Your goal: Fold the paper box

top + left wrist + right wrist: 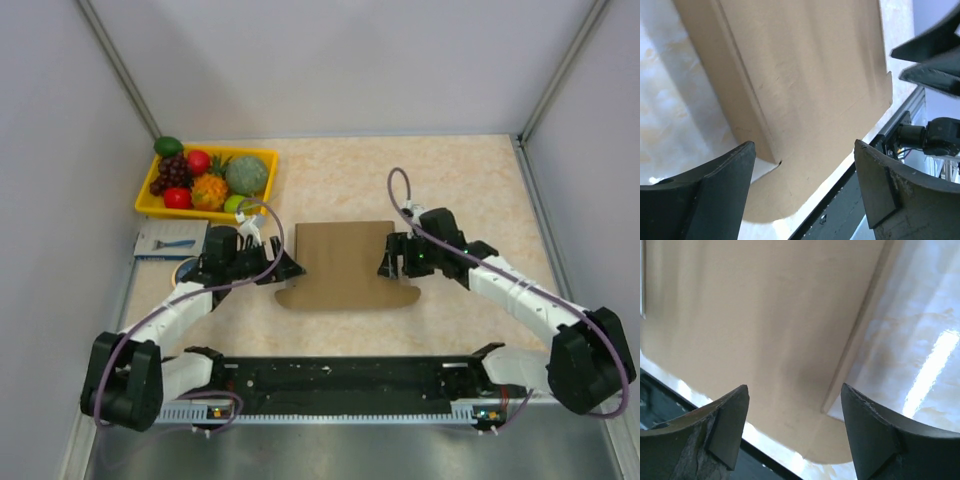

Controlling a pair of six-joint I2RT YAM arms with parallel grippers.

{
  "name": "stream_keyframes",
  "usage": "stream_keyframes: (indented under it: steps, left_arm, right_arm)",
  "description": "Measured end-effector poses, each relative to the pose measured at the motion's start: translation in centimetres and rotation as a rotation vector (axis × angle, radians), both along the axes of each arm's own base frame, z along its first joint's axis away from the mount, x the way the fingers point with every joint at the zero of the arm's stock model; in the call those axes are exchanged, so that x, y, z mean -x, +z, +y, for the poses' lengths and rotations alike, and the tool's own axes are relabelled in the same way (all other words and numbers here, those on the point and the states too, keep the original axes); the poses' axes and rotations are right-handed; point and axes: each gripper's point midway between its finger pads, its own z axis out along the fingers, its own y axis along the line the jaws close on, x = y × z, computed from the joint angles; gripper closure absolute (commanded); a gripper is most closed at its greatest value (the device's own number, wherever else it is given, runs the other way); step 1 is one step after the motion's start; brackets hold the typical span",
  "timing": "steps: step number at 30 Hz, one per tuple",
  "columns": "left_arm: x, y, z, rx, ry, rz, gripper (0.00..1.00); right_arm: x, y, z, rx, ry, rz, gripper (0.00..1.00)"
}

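My right gripper grips the paper box's near edge (348, 308) next, midway between its rounded tabs, to stand the box upright for folding.
The paper box (346, 264) lies flat in the middle of the table, plain brown cardboard with rounded tabs along its near edge. My left gripper (288, 267) hovers at its left edge, open, nothing between the fingers. In the left wrist view the paper box (805, 85) fills the frame beyond the left gripper (805, 190). My right gripper (386, 262) stands at the box's right edge, also open and empty. The right wrist view shows the paper box (765, 325) with its rounded near corner below the right gripper (795, 432).
A yellow tray (148, 205) of toy fruit sits at the back left. A white board with a blue utensil on it lies just in front of it, by the left arm. The black base rail (340, 380) runs along the near edge. Grey walls enclose three sides.
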Motion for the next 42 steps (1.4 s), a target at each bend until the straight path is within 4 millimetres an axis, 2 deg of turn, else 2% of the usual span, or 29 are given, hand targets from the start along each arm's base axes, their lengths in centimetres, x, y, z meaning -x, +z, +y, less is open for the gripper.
stream_keyframes:
  steps: [5,6,9,12,15,18,21,25,26,28,29,31,32,34,36,42]
  left_arm:
    - [0.4,-0.1,2.1,-0.088,0.11,-0.006,0.13]
    - [0.3,0.2,2.9,-0.115,0.156,-0.02,0.09]
    - [0.1,1.3,5.0,-0.162,0.276,-0.065,0.03]
    - [-0.1,2.7,7.2,-0.17,0.404,-0.092,0.02]
    - [0.0,3.1,8.1,-0.153,0.463,-0.06,0.02]
    - [0.0,3.0,8.5,-0.131,0.49,0.01,0.02]
    - [0.2,2.1,8.9,-0.115,0.51,0.1,0.02]
    - [0.7,1.5,9.3,-0.103,0.537,0.174,0.02]
    - [0.7,1.5,9.3,-0.094,0.54,0.183,0.02]
    - [0.9,1.5,9.2,-0.083,0.546,0.199,0.02]
    - [1.0,1.5,9.2,-0.077,0.547,0.209,0.02]
    - [1.2,1.4,9.1,-0.072,0.549,0.224,0.02]
    - [1.3,1.4,9.1,-0.07,0.549,0.232,0.02]
    - [1.3,1.4,9.1,-0.068,0.548,0.237,0.02]
    - [1.4,1.4,9.0,-0.064,0.546,0.239,0.02]
    - [1.3,2.1,9.0,-0.052,0.547,0.218,0.02]
  right_arm:
    - [2.8,2.7,2.9,0.211,0.223,-0.252,0.21]
    - [3.5,3.2,3.5,0.257,0.274,-0.321,0.21]
    - [7.0,4.2,6.6,0.374,0.491,-0.525,0.21]
    - [10.1,3.9,9.5,0.524,0.715,-0.735,0.23]
    - [10.7,1.5,10.5,0.736,0.84,-0.842,0.24]
    - [10.6,-1.7,10.5,0.97,0.964,-0.894,0.25]
    - [9.5,-3.0,10.4,1.116,0.995,-0.94,0.3]
    - [7.5,-1.9,11.5,1.226,0.901,-1.064,0.4]
    - [7.3,-1.8,11.7,1.236,0.88,-1.084,0.47]
    - [6.9,-1.6,11.9,1.252,0.85,-1.115,0.55]
    - [6.8,-1.6,12.0,1.254,0.839,-1.127,0.64]
    - [6.5,-1.5,11.8,1.261,0.819,-1.152,0.7]
    - [6.4,-1.4,11.8,1.261,0.807,-1.161,0.78]
    - [6.0,-1.2,11.7,1.267,0.789,-1.179,0.86]
    - [5.6,-0.8,11.7,1.27,0.767,-1.194,0.99]
    - [5.1,0.7,11.6,1.303,0.762,-1.214,1.0]
